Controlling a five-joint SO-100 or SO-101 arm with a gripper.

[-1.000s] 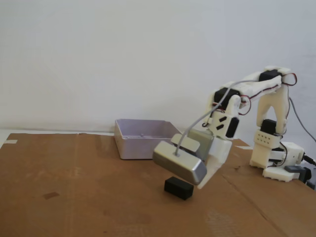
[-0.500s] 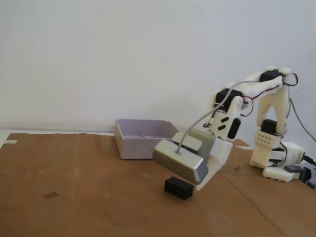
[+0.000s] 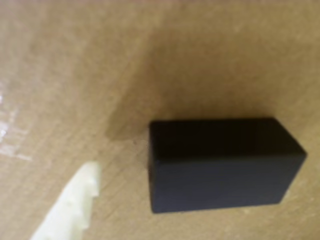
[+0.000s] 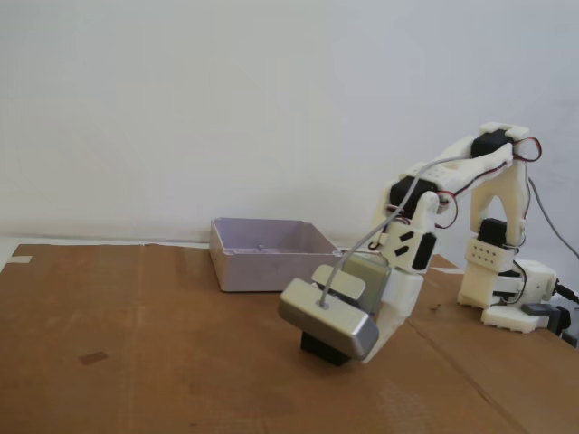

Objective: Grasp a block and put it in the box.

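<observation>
The small black block (image 3: 222, 165) should go in the box, so I will next use my gripper to grab the block by its short ends.
The small black block (image 3: 220, 165) lies on the brown cardboard surface, filling the lower right of the wrist view. One white fingertip (image 3: 80, 197) of my gripper shows at the lower left, apart from the block, with bare cardboard between them; the other finger is out of that view. In the fixed view my gripper (image 4: 348, 348) is lowered over the block (image 4: 323, 349), which peeks out below the grey metallic housing (image 4: 327, 318). The jaws stand open, and the block rests on the table. The pale lilac-grey box (image 4: 262, 262) stands behind, a short way further back and left.
The arm's white base (image 4: 502, 289) stands at the right on the cardboard-covered table (image 4: 136, 353). A seam in the cardboard runs diagonally at the right front. A white wall is behind.
</observation>
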